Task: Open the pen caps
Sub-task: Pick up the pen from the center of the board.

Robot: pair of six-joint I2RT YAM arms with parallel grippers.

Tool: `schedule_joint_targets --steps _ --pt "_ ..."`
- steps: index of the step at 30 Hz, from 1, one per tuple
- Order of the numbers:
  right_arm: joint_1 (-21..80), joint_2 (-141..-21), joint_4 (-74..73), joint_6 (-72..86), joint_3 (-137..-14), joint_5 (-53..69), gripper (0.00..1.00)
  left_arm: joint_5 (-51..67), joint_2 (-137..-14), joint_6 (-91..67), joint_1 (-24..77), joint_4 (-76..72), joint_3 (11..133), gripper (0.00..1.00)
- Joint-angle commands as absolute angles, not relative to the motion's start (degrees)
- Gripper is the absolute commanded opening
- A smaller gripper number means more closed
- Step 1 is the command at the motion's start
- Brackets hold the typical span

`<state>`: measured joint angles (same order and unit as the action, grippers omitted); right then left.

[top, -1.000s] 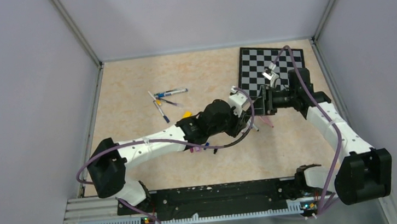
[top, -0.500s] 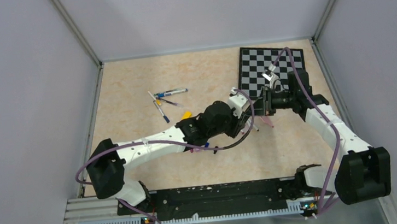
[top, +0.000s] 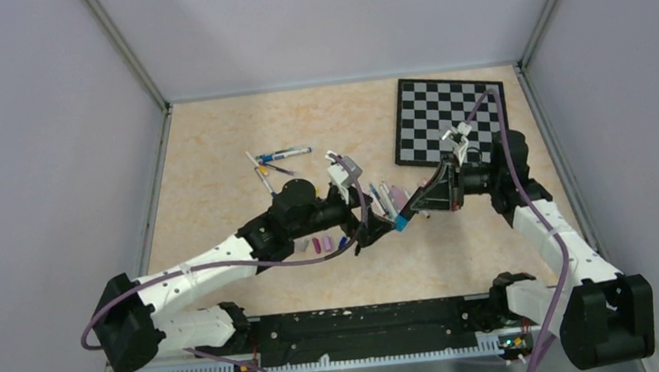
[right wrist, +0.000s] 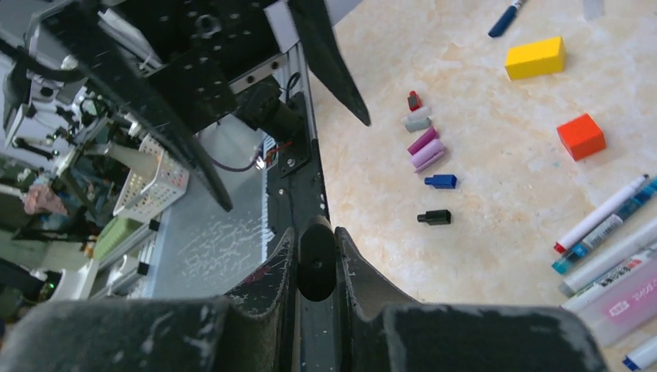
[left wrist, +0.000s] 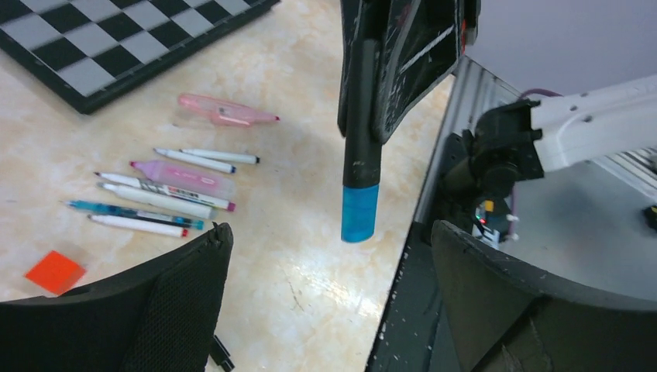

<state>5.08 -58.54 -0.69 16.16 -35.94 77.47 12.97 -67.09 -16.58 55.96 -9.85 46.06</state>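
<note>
My left gripper is to pull the cap open next, so it needs to grip the dark pen by only its blue cap and leave the body of the pen free.
My right gripper is shut on a dark pen, held off the table and pointing at the left arm. The pen's blue cap is on its free end. My left gripper stands wide open facing that cap, which hangs just beyond its fingertips and touches neither. Loose pen caps lie in a row on the table: red, grey, purple, pink, blue and black. Several uncapped pens lie side by side with a pink highlighter.
A chessboard lies at the back right. A yellow block and a red cube sit near the caps. More pens lie at the back left. Grey walls close in both sides.
The left gripper opened and its arm drew back to the left and nearer. The right gripper closed on the pen and now holds it alone, higher and tilted toward the left arm.
</note>
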Motion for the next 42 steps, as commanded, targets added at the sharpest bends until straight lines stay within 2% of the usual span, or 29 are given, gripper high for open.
schedule_joint_targets --steps 1,9,16,23,31,34,37,39,42 --pt "4.75 -58.14 4.38 9.57 -35.3 85.43 0.0 32.49 -67.84 -24.73 52.09 -21.62 41.55 0.99" --pt "5.19 -59.06 4.84 7.73 -35.51 88.78 0.0 40.61 -74.32 -29.34 52.03 -31.08 41.49 0.96" --pt "5.65 -59.09 4.58 7.75 -35.55 88.84 0.0 45.52 -84.03 -34.49 52.03 -37.25 44.52 0.71" --pt "5.84 -59.22 4.62 7.71 -35.13 87.79 0.0 43.48 -84.44 -33.92 52.04 -37.35 45.31 0.63" --pt "6.05 -59.76 4.83 8.02 -34.9 87.11 0.0 43.84 -85.55 -34.9 52.04 -38.58 45.79 0.48" --pt "6.13 -59.86 4.85 8.18 -34.81 86.81 0.0 44.03 -85.55 -35.22 52.03 -39.21 45.93 0.36" --pt "6.11 -59.94 4.92 8.3 -34.72 86.58 0.0 44.48 -85.52 -35.04 52.03 -39.25 45.96 0.13" --pt "6.12 -59.93 4.92 8.4 -34.72 86.28 0.0 44.94 -85.5 -34.38 52.03 -38.23 45.96 0.02" --pt "6.08 -59.8 4.22 8.86 -35.06 85.1 0.01 45.25 -84.94 -32.6 52.05 -35.41 45.8 0.0"
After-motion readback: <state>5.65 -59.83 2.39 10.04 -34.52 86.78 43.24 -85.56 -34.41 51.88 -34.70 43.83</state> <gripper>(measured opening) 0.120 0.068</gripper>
